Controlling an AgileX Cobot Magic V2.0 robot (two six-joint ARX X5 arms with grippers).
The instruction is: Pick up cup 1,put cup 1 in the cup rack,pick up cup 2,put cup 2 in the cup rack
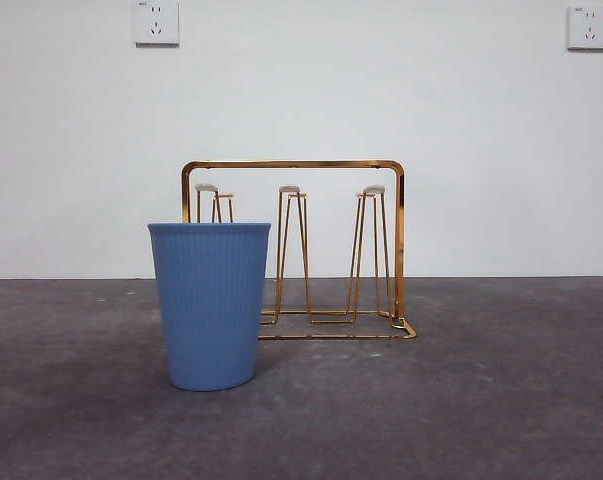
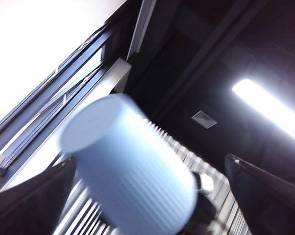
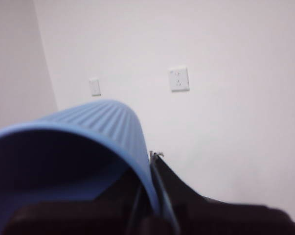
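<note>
Next, my left gripper grabs the held blue cup by its base end [image 2: 96, 126], so the cup's rim stays free to drop over the rack's wires.
A blue ribbed cup [image 1: 210, 305] stands upright on the dark table, in front of the left end of the gold wire cup rack [image 1: 293, 165]. No cup hangs on the rack's white-tipped prongs [image 1: 289, 190]. A second blue ribbed cup [image 3: 88, 147] is held by its rim in my right gripper [image 3: 151, 171], lifted and tipped on its side, above what the front view shows. The same cup [image 2: 132, 171] shows blurred in the left wrist view, between the wide-apart jaws of my left gripper [image 2: 149, 161], touching neither jaw. The left gripper is open, empty and points upward.
The white wall behind the rack carries two sockets [image 1: 156, 22] [image 1: 588, 27]. The left wrist view shows a dark ceiling with a strip light [image 2: 269, 110].
</note>
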